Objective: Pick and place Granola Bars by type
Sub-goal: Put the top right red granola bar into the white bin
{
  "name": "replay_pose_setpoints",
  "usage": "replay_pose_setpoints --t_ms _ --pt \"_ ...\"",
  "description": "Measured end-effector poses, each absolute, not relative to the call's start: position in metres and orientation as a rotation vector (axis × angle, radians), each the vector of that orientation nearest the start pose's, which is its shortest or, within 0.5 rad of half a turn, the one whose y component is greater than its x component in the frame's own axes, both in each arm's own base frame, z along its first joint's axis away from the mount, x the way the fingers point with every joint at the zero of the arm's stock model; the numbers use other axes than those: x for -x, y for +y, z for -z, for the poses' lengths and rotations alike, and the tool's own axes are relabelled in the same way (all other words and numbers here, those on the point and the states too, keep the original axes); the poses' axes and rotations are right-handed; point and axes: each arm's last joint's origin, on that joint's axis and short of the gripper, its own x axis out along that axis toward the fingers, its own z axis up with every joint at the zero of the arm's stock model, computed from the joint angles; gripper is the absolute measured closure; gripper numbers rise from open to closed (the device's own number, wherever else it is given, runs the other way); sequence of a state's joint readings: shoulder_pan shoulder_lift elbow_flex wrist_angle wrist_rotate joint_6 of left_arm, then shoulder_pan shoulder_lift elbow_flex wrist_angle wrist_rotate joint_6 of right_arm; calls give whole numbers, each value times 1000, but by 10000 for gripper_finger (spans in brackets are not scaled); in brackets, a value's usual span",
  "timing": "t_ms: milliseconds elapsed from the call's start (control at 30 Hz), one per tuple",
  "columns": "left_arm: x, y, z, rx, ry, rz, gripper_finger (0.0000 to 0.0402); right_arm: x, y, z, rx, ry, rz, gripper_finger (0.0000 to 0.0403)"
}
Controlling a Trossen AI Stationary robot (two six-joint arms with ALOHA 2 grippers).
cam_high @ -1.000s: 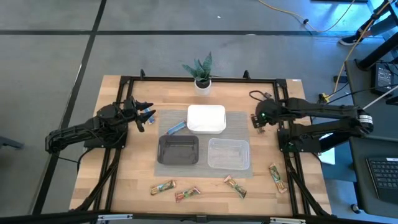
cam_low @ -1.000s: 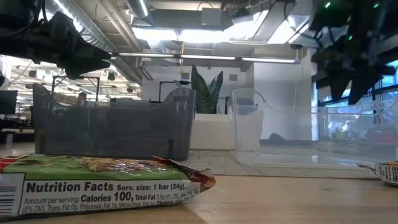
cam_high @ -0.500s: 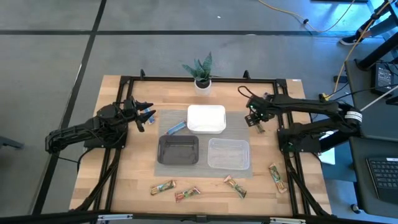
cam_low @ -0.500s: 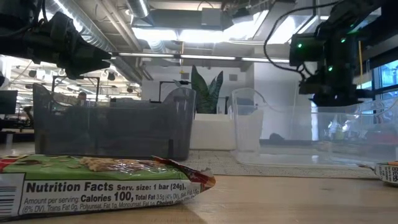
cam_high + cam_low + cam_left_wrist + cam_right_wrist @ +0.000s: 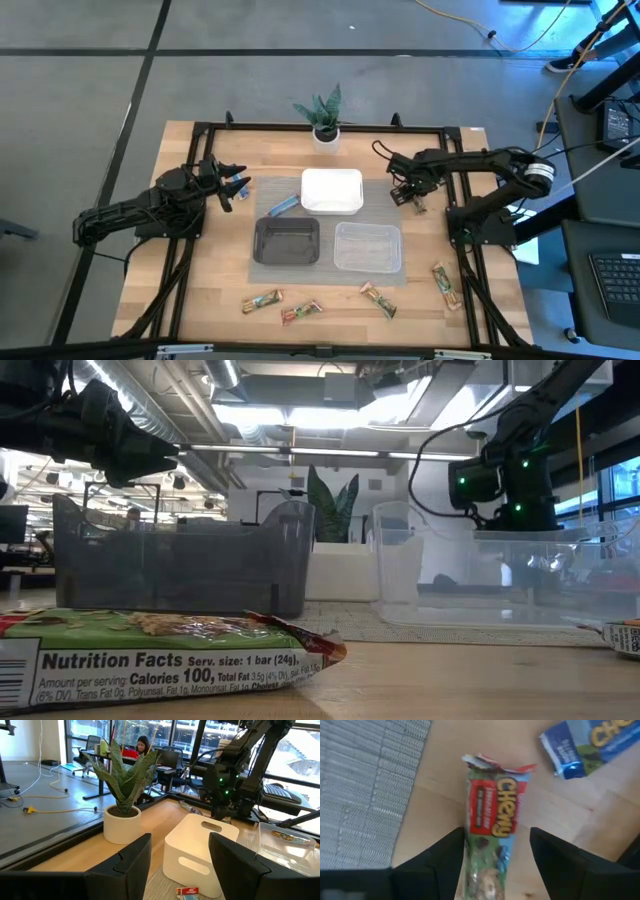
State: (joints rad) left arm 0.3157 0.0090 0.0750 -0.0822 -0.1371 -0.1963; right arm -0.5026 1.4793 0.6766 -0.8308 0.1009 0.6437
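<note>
My right fingers are beside both edges of the red-and-green Chewy bar (image 5: 492, 840) and would hold it, so I will close.
My right gripper (image 5: 404, 193) hangs open just right of the white tray (image 5: 332, 191), pointing down. In its wrist view the fingers stand on either side of a red-and-green Chewy bar (image 5: 492, 840) lying flat on the wood, and I see no touch. A blue bar (image 5: 590, 742) lies close beside it. My left gripper (image 5: 232, 183) waits open at the table's left, above the wood. Another blue bar (image 5: 282, 205) lies on the mat beside the white tray. Several green-and-tan bars (image 5: 262, 300) (image 5: 378, 298) (image 5: 445, 283) lie along the near edge.
A black tray (image 5: 287, 241) and a clear tray (image 5: 367, 247) sit on the grey mat, nearer than the white tray. A potted plant (image 5: 322, 115) stands at the far edge. A black frame rail (image 5: 320, 126) runs around the table. A person sits far behind in the room (image 5: 143, 745).
My right arm has folded in, and its gripper has swung toward the table's left, closer to the white tray, coming lower over the bars there. The left arm and all bars have stayed put.
</note>
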Motion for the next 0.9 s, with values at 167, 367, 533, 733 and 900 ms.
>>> replay_pose_setpoints --t_ms 167,367,533,733,900 --pt "-87 33 -180 194 -27 -453 210 -179 -102 -131 -750 1475 933 173" --pt "-87 33 -180 194 -23 -454 210 -179 -102 -131 -717 1482 900 173" --pt "-87 33 -180 195 -23 -454 210 -179 -102 -131 -752 1467 936 173" --pt "-87 33 -180 195 -23 -454 210 -180 -101 -130 -813 1451 943 183" --pt "-87 33 -180 194 -23 -455 210 -181 -101 -130 -825 1445 931 225"
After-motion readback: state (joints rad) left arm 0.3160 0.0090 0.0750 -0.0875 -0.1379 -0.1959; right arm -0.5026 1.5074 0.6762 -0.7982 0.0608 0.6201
